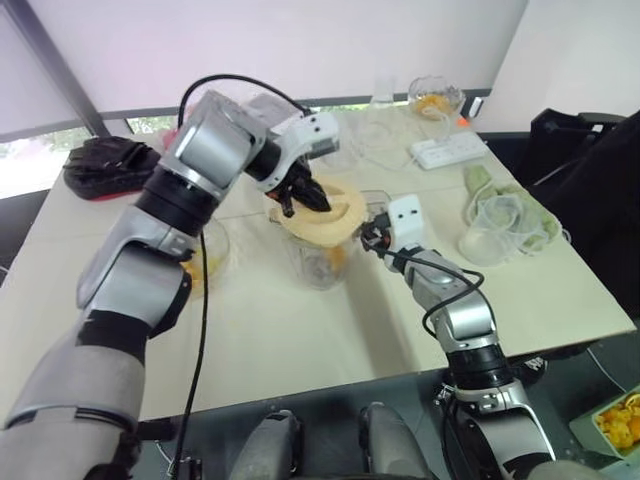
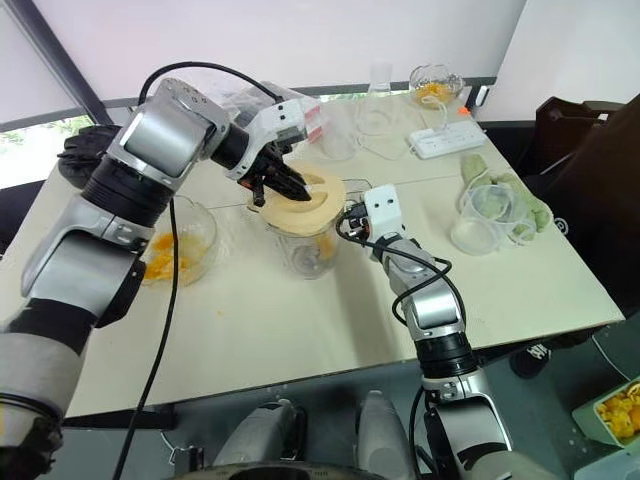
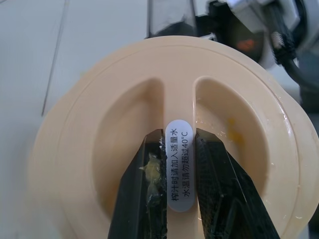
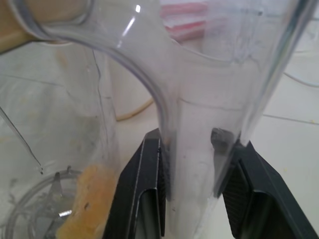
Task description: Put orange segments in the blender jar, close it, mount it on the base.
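I need to release the cream lid from my left gripper now. The cream lid's lower edge (image 1: 328,242) rests over the clear jar's opening, so the lid would rest there.
The clear blender jar (image 1: 318,262) stands upright in the middle of the table, with orange segments (image 4: 87,199) lying by the blades at its bottom. A cream round lid (image 1: 335,218) sits tilted on the jar's mouth. My left gripper (image 3: 178,133) comes down on it from above and is shut on the lid's raised centre ridge. At the jar's right side, my right gripper (image 4: 189,137) is shut on the jar's clear handle (image 4: 199,99). More orange segments lie in a glass bowl (image 2: 170,252) to the jar's left. The base is partly in view behind the jar.
A white power strip (image 1: 447,150) and a glass bowl of fruit (image 1: 435,100) are at the back right. A clear cup (image 1: 488,235) stands by a green cloth on the right. A black object (image 1: 108,165) lies back left. A green tray (image 1: 620,420) sits below the table's right corner.
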Tool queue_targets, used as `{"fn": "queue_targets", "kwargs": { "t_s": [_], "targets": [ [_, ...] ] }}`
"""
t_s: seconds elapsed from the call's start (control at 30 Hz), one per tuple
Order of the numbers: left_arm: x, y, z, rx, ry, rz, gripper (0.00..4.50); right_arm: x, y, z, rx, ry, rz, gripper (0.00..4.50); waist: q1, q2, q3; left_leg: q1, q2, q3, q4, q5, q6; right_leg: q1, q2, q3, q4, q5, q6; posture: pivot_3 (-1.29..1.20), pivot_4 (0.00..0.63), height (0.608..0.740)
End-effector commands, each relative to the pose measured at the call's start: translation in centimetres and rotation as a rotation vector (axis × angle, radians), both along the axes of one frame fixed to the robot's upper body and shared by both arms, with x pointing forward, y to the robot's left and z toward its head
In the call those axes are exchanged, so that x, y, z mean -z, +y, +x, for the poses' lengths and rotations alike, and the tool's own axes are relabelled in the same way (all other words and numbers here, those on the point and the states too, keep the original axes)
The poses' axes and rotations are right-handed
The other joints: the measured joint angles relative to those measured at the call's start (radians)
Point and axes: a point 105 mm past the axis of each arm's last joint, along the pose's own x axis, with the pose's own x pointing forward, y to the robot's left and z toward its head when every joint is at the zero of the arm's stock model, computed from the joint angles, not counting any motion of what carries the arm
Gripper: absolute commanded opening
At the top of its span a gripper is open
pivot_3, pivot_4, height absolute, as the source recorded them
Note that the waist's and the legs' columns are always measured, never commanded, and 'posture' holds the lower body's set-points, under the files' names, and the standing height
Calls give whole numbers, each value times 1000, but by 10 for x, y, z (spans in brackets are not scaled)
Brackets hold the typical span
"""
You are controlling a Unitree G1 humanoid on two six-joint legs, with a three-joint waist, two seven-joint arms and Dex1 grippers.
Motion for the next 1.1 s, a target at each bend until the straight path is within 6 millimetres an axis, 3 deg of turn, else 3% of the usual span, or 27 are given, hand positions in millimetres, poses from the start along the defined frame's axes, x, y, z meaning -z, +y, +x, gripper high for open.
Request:
{"fn": "queue_targets", "kwargs": {
  "t_s": [0.03,0.37,0.53,0.57,0.67,0.87,1.0,1.1],
  "targets": [
    [31,32,14,-297,88,86,220,-8,1,0,-7,-49,-38,901,2,0,0,0,-1,-1,0,0,0,1,0,0,0,0,0,0,150,740],
    [19,26,9,-271,28,36,220,-9,-2,2,-14,-55,-57,901,1,2,-1,-1,-1,-1,-1,1,-1,-1,-1,1,-1,0,0,0,150,740],
    [15,25,9,-252,-5,10,2644,-9,-3,3,-16,-55,-61,901,-4,1,-1,-2,-1,-2,-1,2,-3,-3,0,1,0,0,0,0,150,740],
    [12,24,9,-248,-20,-2,3296,-9,-3,3,-16,-54,-61,901,-3,1,-1,-2,-1,-2,-1,2,-3,-3,0,1,0,0,0,0,150,740],
    [-2,21,7,-213,-68,-51,4466,-8,-4,2,-16,-52,-63,901,-1,2,-1,-2,-1,-2,-1,2,-4,-3,-1,1,0,0,0,0,150,740],
    [-40,17,9,-224,-157,-215,4466,-5,-5,1,-19,-45,-70,901,-3,1,0,-5,-2,-2,-2,4,-7,-6,-1,1,0,0,0,0,150,740],
    [-104,12,5,-242,-240,-589,4466,-3,-4,-1,-25,-36,-74,901,-5,0,2,-6,-1,-2,-3,5,-9,-8,-1,1,-1,0,0,0,150,740],
    [-129,26,4,-290,-309,-814,4466,-2,-4,-2,-28,-33,-78,901,-5,0,2,-6,-1,-2,-3,5,-10,-9,-1,1,-1,0,0,0,150,740]
  ]
}}
